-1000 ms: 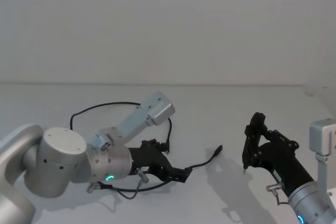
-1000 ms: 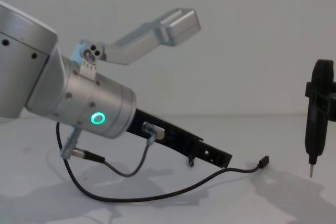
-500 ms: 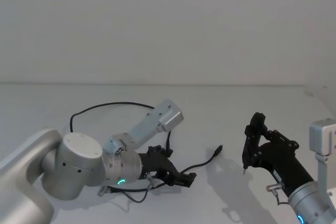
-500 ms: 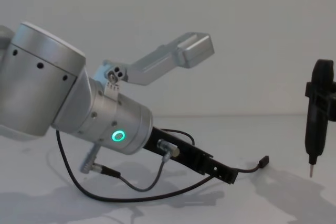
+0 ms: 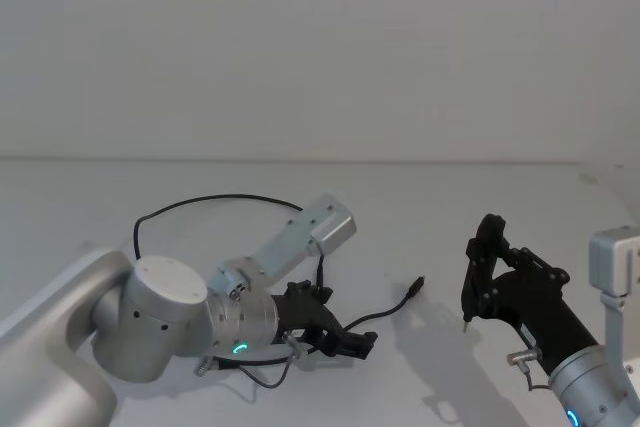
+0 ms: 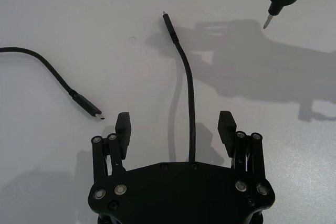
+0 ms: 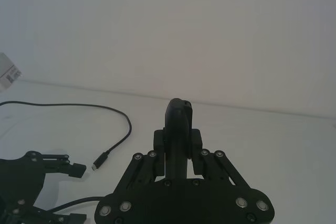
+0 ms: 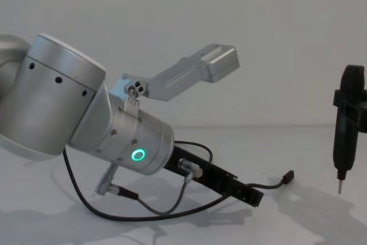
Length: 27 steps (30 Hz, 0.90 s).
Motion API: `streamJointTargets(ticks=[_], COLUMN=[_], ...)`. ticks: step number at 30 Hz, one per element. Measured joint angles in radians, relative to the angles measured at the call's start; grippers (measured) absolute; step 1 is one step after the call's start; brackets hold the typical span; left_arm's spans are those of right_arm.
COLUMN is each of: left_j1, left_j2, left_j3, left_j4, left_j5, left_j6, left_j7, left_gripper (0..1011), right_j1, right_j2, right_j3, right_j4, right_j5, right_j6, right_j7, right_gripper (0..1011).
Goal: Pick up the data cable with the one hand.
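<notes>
I should next use my left gripper to grab the raised cable behind the plug (image 6: 191,115), because that part of the cable lifts off the table and the cable's other end (image 6: 86,104) lies flat.
The data cable (image 5: 230,198) is a thin black cord looping over the white table, with one small plug (image 5: 417,286) lying toward the right arm. In the left wrist view the cable (image 6: 190,103) runs between my left gripper's fingers (image 6: 123,125), and its two plugs (image 6: 168,22) (image 6: 87,106) lie on the table ahead. My left gripper (image 6: 175,124), the one hand on the silver cylinder with the green ring (image 8: 138,155), is open and low over the table (image 5: 360,343) (image 8: 256,197). My right gripper (image 5: 480,267) (image 8: 346,124) (image 7: 178,116) hangs shut to the right, away from the cable.
A short grey wire with silver plugs (image 8: 156,208) hangs from my left wrist, close above the cable. A silver camera bracket (image 8: 211,64) sticks up over the left gripper. The white table (image 5: 500,197) meets a white wall behind.
My left arm has pushed forward and down, bringing its gripper lower and farther along the cable toward the free plug. The right arm has not moved.
</notes>
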Motion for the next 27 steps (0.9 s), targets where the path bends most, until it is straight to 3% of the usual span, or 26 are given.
streamJointTargets(ticks=[10,15,27], left_j1=[-0.002,-0.002,-0.003], left_j2=[-0.007,-0.008,-0.010], left_j3=[0.002,0.002,0.003], left_j4=[0.009,0.011,0.015], left_j5=[0.003,0.004,0.005], left_j6=[-0.001,-0.001,-0.001], left_j7=[0.003,0.003,0.005], left_gripper=[968,864,483], right_j1=[0.000,0.000,0.000], right_j2=[0.000,0.000,0.000], right_j3=[0.000,0.000,0.000], right_j4=[0.000,0.000,0.000], right_j5=[0.000,0.000,0.000], right_j6=[0.000,0.000,0.000], right_j7=[0.000,0.000,0.000], right_gripper=[279,279,279])
